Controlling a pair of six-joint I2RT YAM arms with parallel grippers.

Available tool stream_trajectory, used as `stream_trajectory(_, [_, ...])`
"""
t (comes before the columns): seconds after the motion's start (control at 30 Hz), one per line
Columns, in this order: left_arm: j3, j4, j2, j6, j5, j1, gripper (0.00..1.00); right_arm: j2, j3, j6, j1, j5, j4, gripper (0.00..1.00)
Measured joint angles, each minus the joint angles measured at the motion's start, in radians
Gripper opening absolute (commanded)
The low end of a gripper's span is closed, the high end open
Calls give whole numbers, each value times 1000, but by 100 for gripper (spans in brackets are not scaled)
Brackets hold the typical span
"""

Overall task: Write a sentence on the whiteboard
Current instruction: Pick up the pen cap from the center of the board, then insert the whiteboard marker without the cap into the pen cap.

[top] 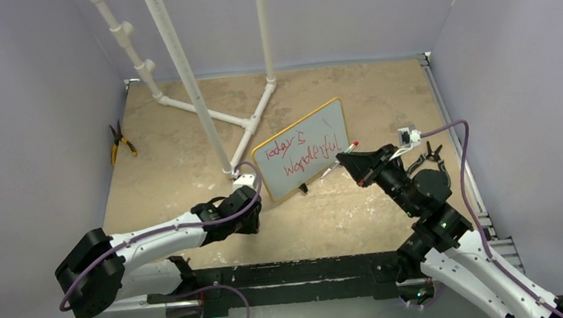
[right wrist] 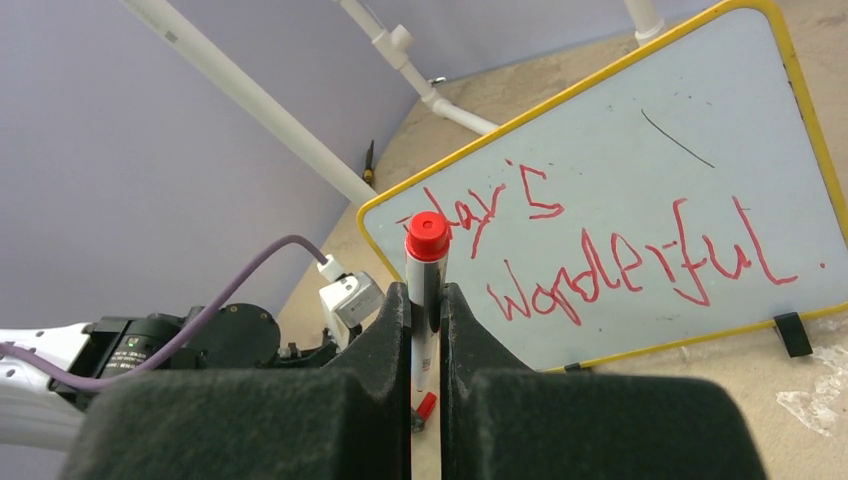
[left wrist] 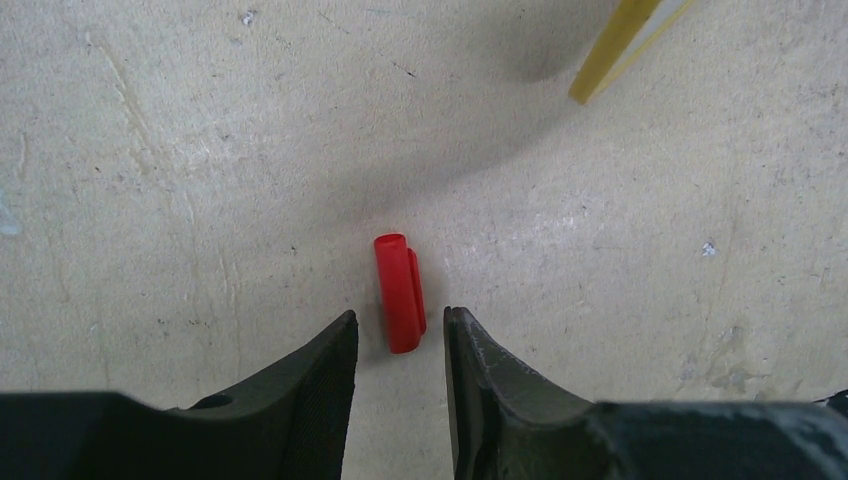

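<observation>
My fingers are down by the table on either side of the red cap's near end, so I need to close my left gripper now. Closing now would hold the cap.
The whiteboard [top: 302, 151], yellow-framed, leans on its stand in the middle of the table. The sentence [top: 300, 156] is on it in red, in two lines; in the right wrist view the sentence [right wrist: 640, 262] reads roughly "today's wonderful" on the whiteboard [right wrist: 640, 120]. My right gripper [top: 346, 160] is shut on a marker [right wrist: 425, 285] with a red end, just in front of the board's right side. My left gripper [left wrist: 400, 325] is open and points down at a red marker cap [left wrist: 400, 292] lying on the table between its fingertips. The whiteboard's yellow frame [left wrist: 612, 55] shows at the top of that view.
A white PVC pipe frame [top: 202, 96] stands behind the board. Yellow-handled pliers [top: 121, 142] lie at the far left by the wall. A black tool [top: 428, 157] lies at the right edge. Walls close in on three sides.
</observation>
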Motion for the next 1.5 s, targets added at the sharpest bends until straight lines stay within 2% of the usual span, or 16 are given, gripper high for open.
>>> stream_trajectory(0.17, [-16, 10, 22, 0, -4, 0, 28, 6, 0, 1, 0, -2, 3, 0])
stream_trajectory(0.27, [-16, 16, 24, 0, -6, 0, 18, 9, 0, 2, 0, -2, 5, 0])
stream_trajectory(0.33, [-19, 21, 25, 0, -8, 0, 3, 11, 0, 4, 0, -2, 5, 0])
stream_trajectory(0.37, [-22, 28, 25, 2, -8, 0, 0, 11, 0, 5, 0, -2, 5, 0])
stream_trajectory(0.63, [-52, 56, -16, 9, -13, 0, 0, 11, -2, 8, 0, -10, 5, 0])
stream_trajectory(0.83, [-59, -12, -228, 41, -59, 0, 0, 10, -3, 6, 0, -29, 2, 0])
stream_trajectory(0.97, [31, -81, -348, 81, -107, 0, 0, 11, 12, 2, 0, -29, -32, 0])
stream_trajectory(1.17, [239, -140, -371, 194, -113, 0, 0, 7, 69, 0, 0, -30, -54, 0])
stream_trajectory(1.33, [404, -116, -315, 337, 16, 0, 0, -14, 85, 5, 0, -56, -38, 0])
stream_trajectory(1.5, [452, -18, -217, 483, 294, 0, 0, -20, 85, 39, 0, -122, 14, 0])
